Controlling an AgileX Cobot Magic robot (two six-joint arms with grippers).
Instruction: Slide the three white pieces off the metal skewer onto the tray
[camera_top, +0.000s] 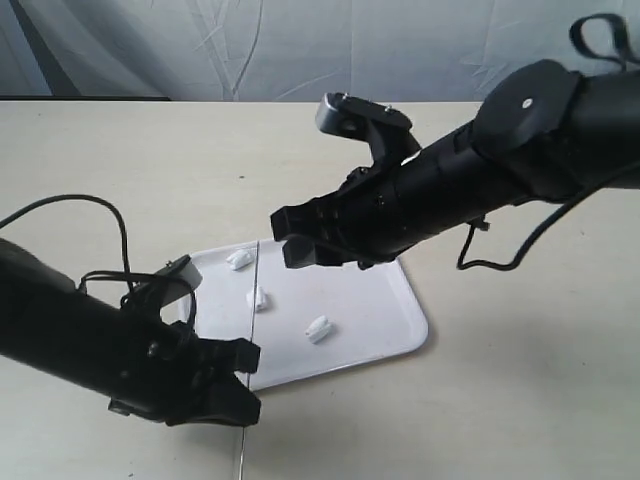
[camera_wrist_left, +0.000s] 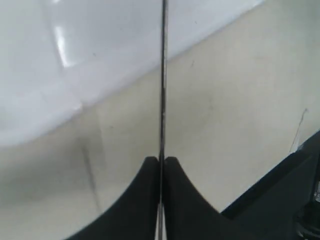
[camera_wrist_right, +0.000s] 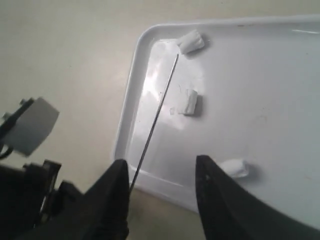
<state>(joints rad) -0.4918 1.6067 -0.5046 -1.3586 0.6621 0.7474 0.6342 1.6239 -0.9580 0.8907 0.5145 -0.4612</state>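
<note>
The skewer (camera_top: 252, 330) hangs above the tray's front edge, apart from its shadow, so my left gripper keeps hold of the skewer until it is lower.
Three white pieces lie loose on the white tray (camera_top: 400, 330): one near the far corner (camera_top: 238, 259), one in the middle (camera_top: 258, 298), one nearer the front (camera_top: 318, 329). The thin metal skewer (camera_top: 252, 330) runs bare over the tray's left part, and none of the pieces is on it. My left gripper (camera_top: 240, 385) is shut on the skewer's middle part, its fingertips (camera_wrist_left: 161, 161) pinching the rod (camera_wrist_left: 162, 75). My right gripper (camera_wrist_right: 161, 161) hovers open over the tray (camera_wrist_right: 127, 110), beside the skewer (camera_wrist_right: 157, 115). The right wrist view shows the pieces (camera_wrist_right: 192, 42), (camera_wrist_right: 189, 102), (camera_wrist_right: 234, 168).
The beige table (camera_top: 520, 400) surrounds the tray. The left arm's black body (camera_top: 70, 340) and its cable (camera_top: 110, 215) lie at the front left. The right arm (camera_top: 480, 180) reaches in from the upper right. A grey cloth backdrop (camera_top: 300, 45) stands behind the table.
</note>
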